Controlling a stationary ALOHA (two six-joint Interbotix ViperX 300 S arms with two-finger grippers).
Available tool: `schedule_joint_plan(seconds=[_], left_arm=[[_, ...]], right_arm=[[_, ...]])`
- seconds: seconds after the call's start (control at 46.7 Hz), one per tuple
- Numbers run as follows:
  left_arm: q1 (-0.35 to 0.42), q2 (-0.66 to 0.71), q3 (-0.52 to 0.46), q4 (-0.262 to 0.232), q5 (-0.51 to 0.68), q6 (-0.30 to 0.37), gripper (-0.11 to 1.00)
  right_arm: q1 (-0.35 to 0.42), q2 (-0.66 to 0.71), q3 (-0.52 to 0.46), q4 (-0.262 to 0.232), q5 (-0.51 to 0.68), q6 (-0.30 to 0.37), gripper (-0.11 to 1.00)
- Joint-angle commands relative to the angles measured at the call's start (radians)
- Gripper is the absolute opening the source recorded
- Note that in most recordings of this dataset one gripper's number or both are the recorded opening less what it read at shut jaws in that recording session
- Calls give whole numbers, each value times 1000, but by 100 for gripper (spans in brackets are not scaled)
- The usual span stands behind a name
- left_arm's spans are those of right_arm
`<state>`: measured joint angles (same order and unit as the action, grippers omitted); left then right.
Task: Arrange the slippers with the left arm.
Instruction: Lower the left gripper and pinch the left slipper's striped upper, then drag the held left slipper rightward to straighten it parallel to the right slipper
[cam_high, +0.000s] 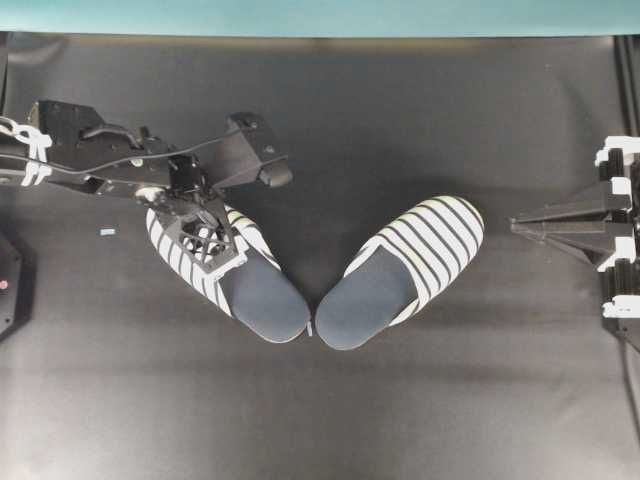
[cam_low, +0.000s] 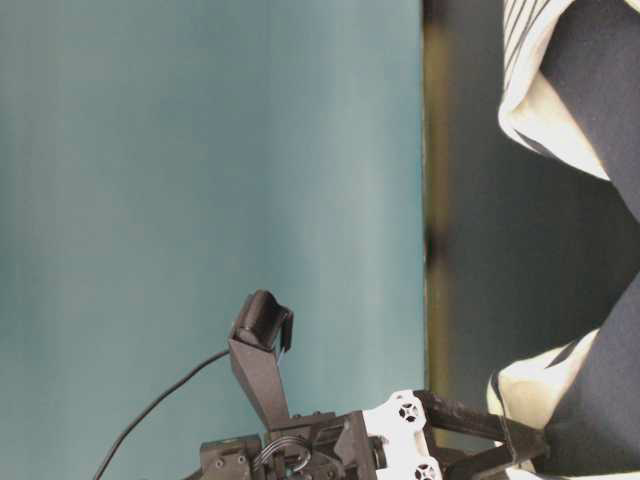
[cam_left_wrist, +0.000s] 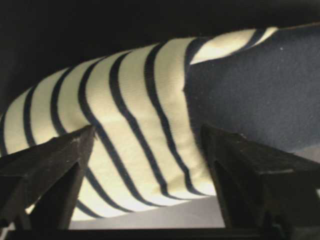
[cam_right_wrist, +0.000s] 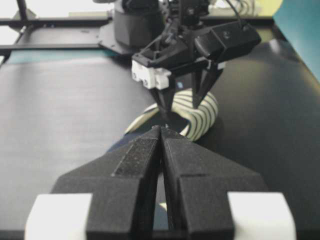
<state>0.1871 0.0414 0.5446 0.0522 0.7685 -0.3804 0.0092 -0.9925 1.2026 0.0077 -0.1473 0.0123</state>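
Note:
My left gripper grips the slipper by the opening edge of its striped toe cover next, as that edge stands up while the dark insole (cam_high: 268, 302) lies flat.
Two slippers lie on the black mat with their heels nearly touching and their toes spread apart in a V. The left slipper (cam_high: 262, 292) points up-left and the right slipper (cam_high: 402, 268) points up-right. My left gripper (cam_high: 205, 240) hangs over the left slipper's striped toe cover (cam_left_wrist: 135, 100). It is open, its fingertips (cam_left_wrist: 82, 142) spread wide to either side of the fabric, pinching nothing. In the right wrist view the left gripper (cam_right_wrist: 182, 107) stands point-down on that striped toe (cam_right_wrist: 202, 112). My right gripper (cam_high: 517, 224) rests shut at the right edge, away from both slippers.
A small blue scrap (cam_high: 107, 231) lies on the mat left of the left slipper. A teal wall (cam_high: 320, 15) runs along the mat's far edge. A dark fixture (cam_high: 8, 280) sits at the left border.

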Motion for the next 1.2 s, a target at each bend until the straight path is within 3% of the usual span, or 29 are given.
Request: schedule_joint_plan(seconds=[0.0,0.129,0.257,0.343,0.536,0.793,1.179], left_arm=[[-2,-6,-6,3,-2,9,76],[-2,-8,-12,2,-3,67,51],[-2,-12,-20,2,-6,147,17],[-2,-25,-32,3,-9,209,2],[-2,-80,-89,9,-11,310,1],[-2,-98,-169,12,-12,397,1],[-3,-15,-146,12,-127,391,1]], right_arm=[[2,5,-5,2,-6,6,1],[2,5,-5,2,-23,6,1],[0,5,-5,2,-23,6,1],[2,5,3,2,-18,6,1],[2,5,20,2,-28,6,1],[2,5,21,2,-26,6,1],[2,5,25,2,-25,6,1]])
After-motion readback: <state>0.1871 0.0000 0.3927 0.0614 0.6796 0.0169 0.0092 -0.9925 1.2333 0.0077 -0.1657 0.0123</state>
